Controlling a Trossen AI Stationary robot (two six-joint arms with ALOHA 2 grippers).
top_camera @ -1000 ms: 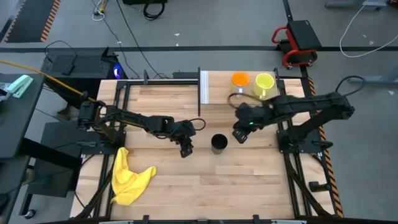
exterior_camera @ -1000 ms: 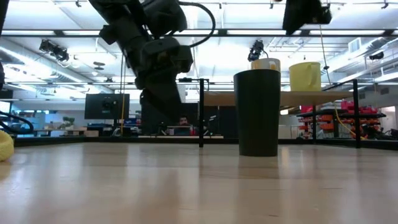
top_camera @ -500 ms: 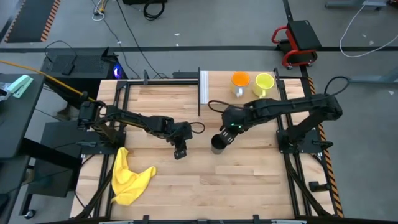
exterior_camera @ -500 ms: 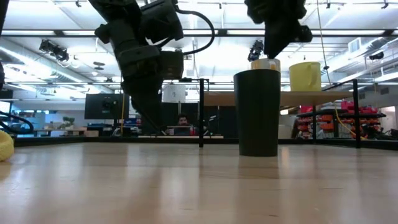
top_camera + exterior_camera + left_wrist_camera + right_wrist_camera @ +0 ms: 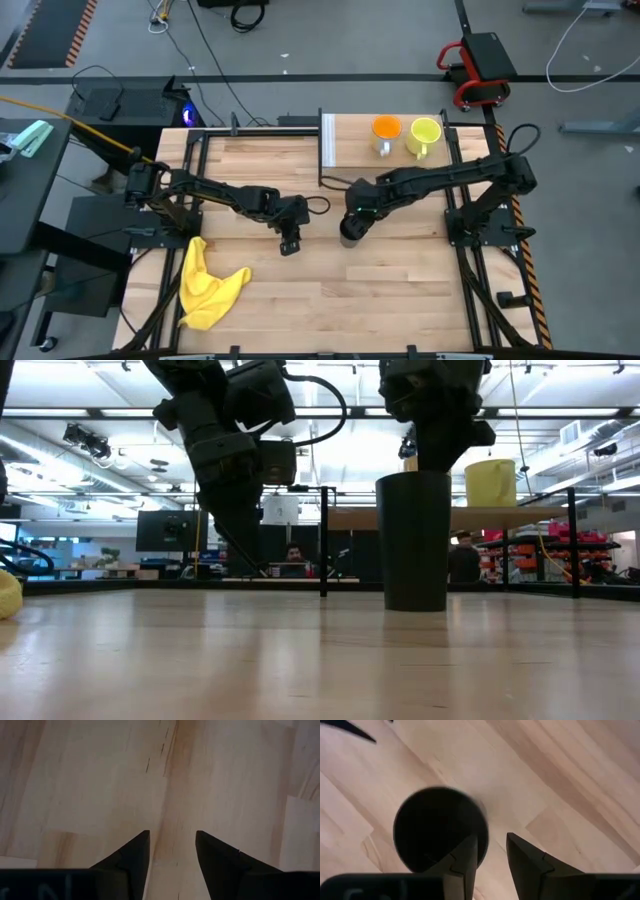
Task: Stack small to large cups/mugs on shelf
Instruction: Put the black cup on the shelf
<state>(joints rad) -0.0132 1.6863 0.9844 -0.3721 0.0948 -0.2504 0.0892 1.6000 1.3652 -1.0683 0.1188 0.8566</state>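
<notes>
I will next grab the black tumbler by its rim (image 5: 487, 831) with my right gripper, so that I can stand it on the shelf beside the orange mug.
The black tumbler (image 5: 347, 236) (image 5: 413, 540) stands upright on its base on the tabletop. My right gripper (image 5: 356, 217) (image 5: 490, 845) is open and hangs right above it. In the right wrist view one finger (image 5: 469, 852) lies over the tumbler's mouth (image 5: 437, 827) and the other (image 5: 522, 857) stands outside the rim. The orange mug (image 5: 386, 128) and the yellow-green mug (image 5: 424, 133) (image 5: 490, 482) stand on the shelf (image 5: 360, 152). My left gripper (image 5: 290, 241) (image 5: 171, 842) is open over bare wood, left of the tumbler. My right gripper comes from above, pointing down, with its fingers on either side of the tumbler's rim (image 5: 481, 827). In the low view its fingertips (image 5: 440, 465) reach the level of the rim. I cannot tell whether they touch it.
A yellow cloth (image 5: 205, 285) (image 5: 5, 595) lies at the table's near left corner. The shelf's white end panel (image 5: 327, 140) and dark posts (image 5: 323, 540) stand at the far edge. Bare wood (image 5: 400, 290) stretches toward the near edge.
My right gripper has swung from near the shelf toward the table's left and come down over the tumbler, until its fingers straddle the rim. My left gripper has drawn back a little toward the table's left. The tumbler has kept its place.
</notes>
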